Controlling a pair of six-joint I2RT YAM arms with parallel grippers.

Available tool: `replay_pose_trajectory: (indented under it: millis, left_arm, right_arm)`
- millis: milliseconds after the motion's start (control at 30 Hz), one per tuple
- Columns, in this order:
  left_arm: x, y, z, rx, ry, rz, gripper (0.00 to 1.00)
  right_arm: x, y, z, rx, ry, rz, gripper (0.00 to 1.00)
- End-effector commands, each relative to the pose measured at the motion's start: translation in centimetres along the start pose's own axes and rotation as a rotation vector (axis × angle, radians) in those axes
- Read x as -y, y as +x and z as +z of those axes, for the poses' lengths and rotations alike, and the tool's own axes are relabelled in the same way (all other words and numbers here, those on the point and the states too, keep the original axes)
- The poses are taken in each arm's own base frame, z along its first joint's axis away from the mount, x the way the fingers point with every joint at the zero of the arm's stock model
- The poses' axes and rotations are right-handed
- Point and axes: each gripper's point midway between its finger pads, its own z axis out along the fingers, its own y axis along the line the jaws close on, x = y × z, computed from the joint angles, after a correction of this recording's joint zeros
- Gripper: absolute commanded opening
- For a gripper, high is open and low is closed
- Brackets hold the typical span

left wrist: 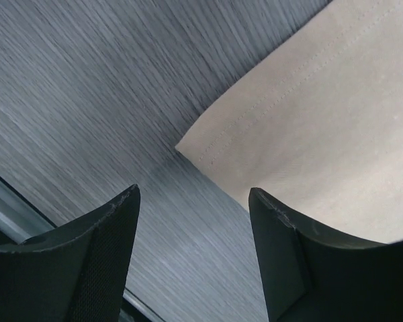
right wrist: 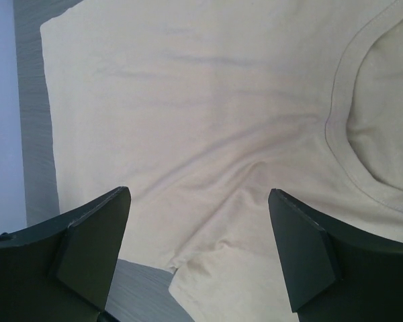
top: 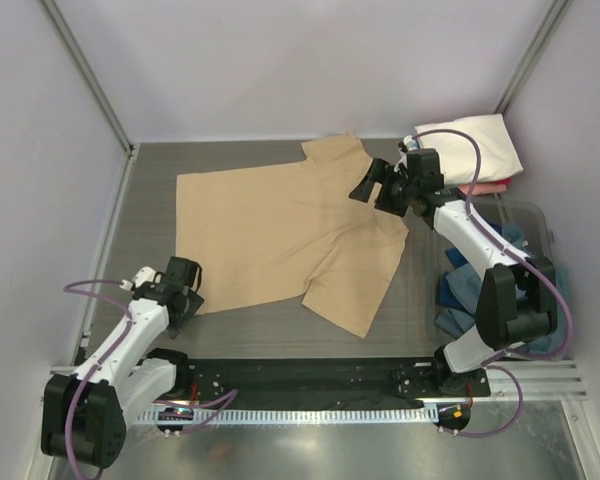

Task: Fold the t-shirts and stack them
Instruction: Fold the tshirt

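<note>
I need to fold the near sleeve's side over the t-shirt's body next, so I should grab the tan t-shirt [top: 280, 230] with my right gripper by the outer corner of its near sleeve [top: 362, 334].
A tan t-shirt [top: 280, 230] lies spread flat on the grey table [top: 150, 190], collar to the right. My left gripper [top: 187, 290] hovers open at the shirt's near left hem corner. In the left wrist view that corner of the tan t-shirt [left wrist: 302, 121] lies just ahead of the open left gripper [left wrist: 195, 201], with only bare table between the fingers [left wrist: 101, 248]. My right gripper [top: 373, 188] is open above the shirt near its collar. From the right wrist, the tan t-shirt [right wrist: 188, 100] fills the view, and its armpit fold sits below the open right gripper [right wrist: 198, 201].
A folded cream-white t-shirt [top: 475, 145] lies at the back right over a red one [top: 492, 187]. A clear bin [top: 540, 215] on the right holds blue t-shirts [top: 465, 295]. Walls close in the table on three sides.
</note>
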Motion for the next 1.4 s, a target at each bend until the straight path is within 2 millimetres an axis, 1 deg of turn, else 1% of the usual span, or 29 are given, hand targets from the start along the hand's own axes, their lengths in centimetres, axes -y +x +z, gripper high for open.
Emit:
replay_pose_trajectory:
  millis: [0, 67, 100, 167, 200, 233, 300, 333, 367, 400, 433, 467, 500, 533, 567, 600, 667, 733, 767, 800, 833, 867, 900, 1000, 1033, 1167, 1233, 1300, 1367]
  left_arm:
    - [1.5, -1.8, 0.5, 0.096, 0.040, -0.094, 0.67]
    - [1.6, -1.7, 0.9, 0.094, 0.040, -0.093, 0.65]
    - [1.9, -1.5, 1.2, 0.087, 0.042, -0.097, 0.64]
    - [2.2, -1.3, 1.6, 0.080, 0.040, -0.093, 0.61]
    - [2.4, -1.3, 1.8, 0.080, 0.034, -0.092, 0.61]
    - [2.6, -1.3, 1.9, 0.080, 0.034, -0.094, 0.58]
    - [2.9, -1.5, 2.1, 0.083, 0.036, -0.097, 0.52]
    - [3.0, -1.4, 2.3, 0.082, 0.026, -0.092, 0.42]
    - [3.2, -1.6, 2.2, 0.085, 0.029, -0.094, 0.36]
    - [3.4, -1.7, 2.3, 0.085, 0.030, -0.095, 0.31]
    - [3.5, -1.7, 2.4, 0.085, 0.029, -0.091, 0.24]
    - [3.6, -1.8, 2.3, 0.085, 0.030, -0.089, 0.19]
    - [4.0, -2.1, 2.1, 0.090, 0.041, -0.092, 0.14]
    - [4.2, -2.4, 1.8, 0.099, 0.049, -0.087, 0.06]
    - [4.2, -2.6, 1.7, 0.108, 0.051, -0.087, 0.03]
    - [4.4, -3.1, 1.3, 0.119, 0.055, -0.089, 0.01]
    - [4.4, -4.1, 0.8, 0.151, 0.065, -0.084, 0.00]
    - [4.5, -5.1, 0.4, 0.169, 0.071, -0.095, 0.00]
    - [4.4, -5.4, 0.3, 0.174, 0.072, -0.095, 0.00]
    - [4.3, -5.8, 0.1, 0.181, 0.076, -0.089, 0.00]
    - [4.2, -6.0, 0.1, 0.184, 0.075, -0.092, 0.00]
    - [3.9, -6.3, 0.2, 0.185, 0.068, -0.099, 0.00]
    - [3.8, -6.3, 0.3, 0.185, 0.071, -0.093, 0.00]
    - [3.3, -6.2, 0.8, 0.174, 0.070, -0.096, 0.00]
    - [3.1, -6.2, 0.9, 0.171, 0.066, -0.104, 0.00]
    - [3.0, -6.1, 1.1, 0.167, 0.086, -0.112, 0.00]
    - [3.0, -6.1, 1.1, 0.165, 0.089, -0.114, 0.00]
    - [2.9, -6.0, 1.0, 0.164, 0.091, -0.113, 0.00]
    - [2.8, -6.0, 1.0, 0.164, 0.094, -0.117, 0.00]
  right_arm:
    - [0.3, 1.7, -1.3, -0.023, 0.005, -0.006, 0.90]
    - [0.3, 1.8, -2.1, -0.008, 0.011, -0.011, 0.90]
    - [0.4, 2.3, -2.7, -0.003, 0.017, -0.011, 0.90]
    - [0.7, 3.1, -3.1, -0.001, 0.035, -0.012, 0.90]
    - [1.3, 4.1, -3.1, -0.016, 0.048, -0.010, 0.90]
    - [1.0, 4.7, -3.4, -0.022, 0.046, -0.018, 0.90]
    - [1.3, 6.4, -3.5, -0.052, 0.054, -0.022, 0.90]
    - [1.3, 7.0, -3.8, -0.059, 0.054, -0.027, 0.90]
    - [1.1, 7.6, -3.8, -0.069, 0.056, -0.036, 0.90]
    - [1.5, 8.6, -3.8, -0.084, 0.067, -0.036, 0.90]
    - [1.5, 9.1, -4.0, -0.096, 0.073, -0.036, 0.90]
    - [1.3, 9.6, -4.3, -0.096, 0.077, -0.049, 0.90]
    - [1.9, 10.8, -4.5, -0.118, 0.103, -0.046, 0.90]
    - [2.1, 11.8, -4.7, -0.122, 0.129, -0.048, 0.90]
    - [2.3, 11.7, -5.0, -0.114, 0.150, -0.032, 0.90]
    - [2.5, 13.3, -5.2, -0.142, 0.171, -0.034, 0.90]
    - [3.1, 15.6, -6.0, -0.185, 0.233, 0.002, 0.90]
    - [4.4, 18.3, -7.2, -0.199, 0.330, -0.029, 0.90]
    - [4.6, 19.3, -7.6, -0.207, 0.349, -0.042, 0.89]
    - [5.9, 20.4, -8.6, -0.204, 0.405, -0.031, 0.89]
    - [5.6, 21.7, -9.1, -0.215, 0.402, -0.059, 0.89]
    - [6.0, 22.5, -9.5, -0.223, 0.413, -0.063, 0.89]
    - [6.9, 23.8, -10.2, -0.234, 0.436, -0.038, 0.89]
    - [7.6, 26.4, -11.0, -0.282, 0.440, -0.026, 0.85]
    - [7.6, 26.9, -11.1, -0.289, 0.438, -0.022, 0.81]
    - [7.8, 28.7, -11.2, -0.334, 0.452, -0.057, 0.78]
    - [7.6, 29.3, -10.8, -0.350, 0.452, -0.069, 0.76]
    - [6.9, 30.0, -10.3, -0.361, 0.426, -0.074, 0.74]
    - [6.9, 30.5, -10.0, -0.373, 0.430, -0.082, 0.71]
